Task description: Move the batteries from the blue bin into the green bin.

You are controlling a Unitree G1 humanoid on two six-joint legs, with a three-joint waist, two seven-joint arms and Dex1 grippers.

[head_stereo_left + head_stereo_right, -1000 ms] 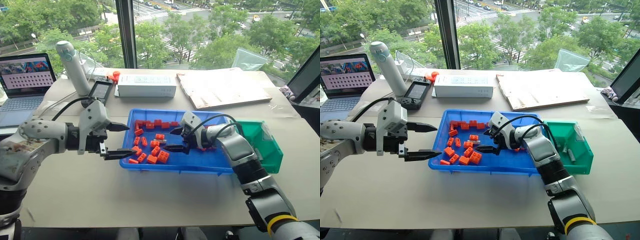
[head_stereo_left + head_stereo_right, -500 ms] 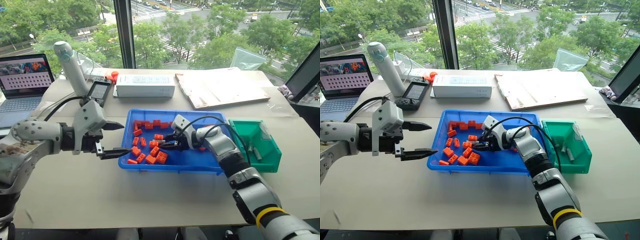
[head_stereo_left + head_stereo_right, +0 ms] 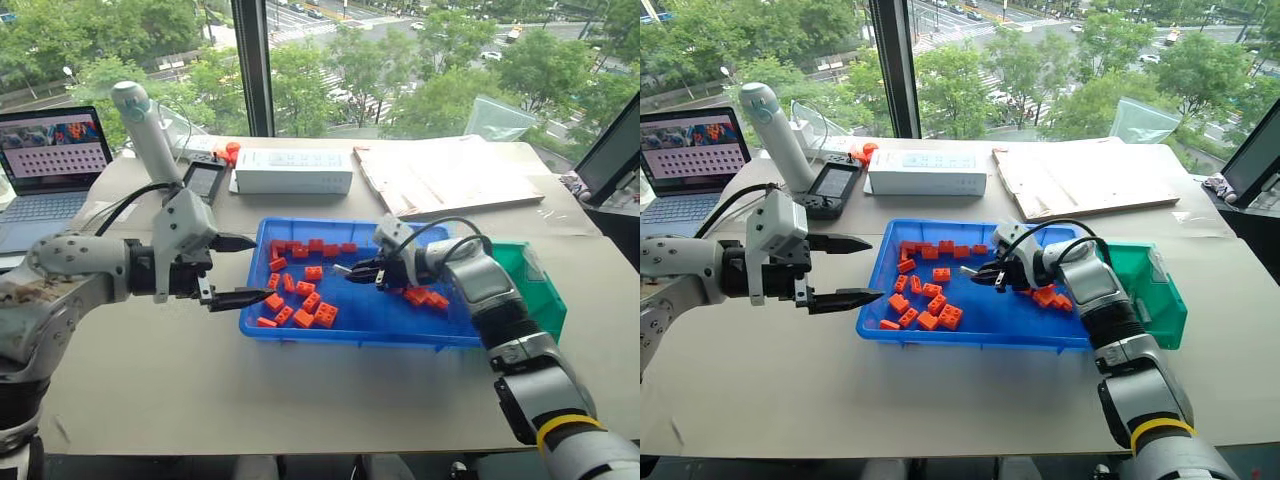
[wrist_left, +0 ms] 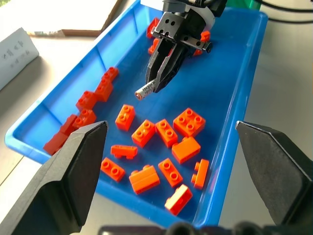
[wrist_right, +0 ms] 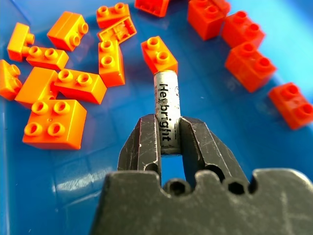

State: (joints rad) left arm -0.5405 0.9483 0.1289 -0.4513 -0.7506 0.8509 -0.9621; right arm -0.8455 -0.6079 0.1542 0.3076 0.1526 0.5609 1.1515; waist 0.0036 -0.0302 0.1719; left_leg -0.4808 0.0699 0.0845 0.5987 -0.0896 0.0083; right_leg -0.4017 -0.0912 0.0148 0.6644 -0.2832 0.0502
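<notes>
My right gripper needs to hold on to the battery (image 3: 342, 270) and move about 17 cm to the right, over the green bin (image 3: 545, 300), and about 3 cm up before it lets go, because the battery is hanging over the bottom of the blue bin.
My right gripper (image 3: 352, 270) is shut on a slim grey-silver battery (image 5: 165, 110), whose free end sticks out past the fingertips (image 4: 146, 89). It hovers above the middle of the blue bin (image 3: 350, 342), over bare blue floor between two groups of orange bricks (image 3: 300, 300). The green bin (image 3: 545, 300) stands against the blue bin's right end, partly hidden behind my right forearm. My left gripper (image 3: 255, 268) is open and holds nothing, level at the blue bin's left edge, pointing toward the bricks.
Behind the bins lie a white oblong box (image 3: 292, 170), a flat cardboard sheet (image 3: 440, 175), a black handheld device (image 3: 203, 182) and a white cylinder-shaped device (image 3: 145, 135). A laptop (image 3: 50, 160) stands at the far left, a dark screen (image 3: 612, 150) at the right edge.
My right gripper went from open to shut on a battery among the bricks, then rose and moved right toward the green bin. The left arm has barely moved.
</notes>
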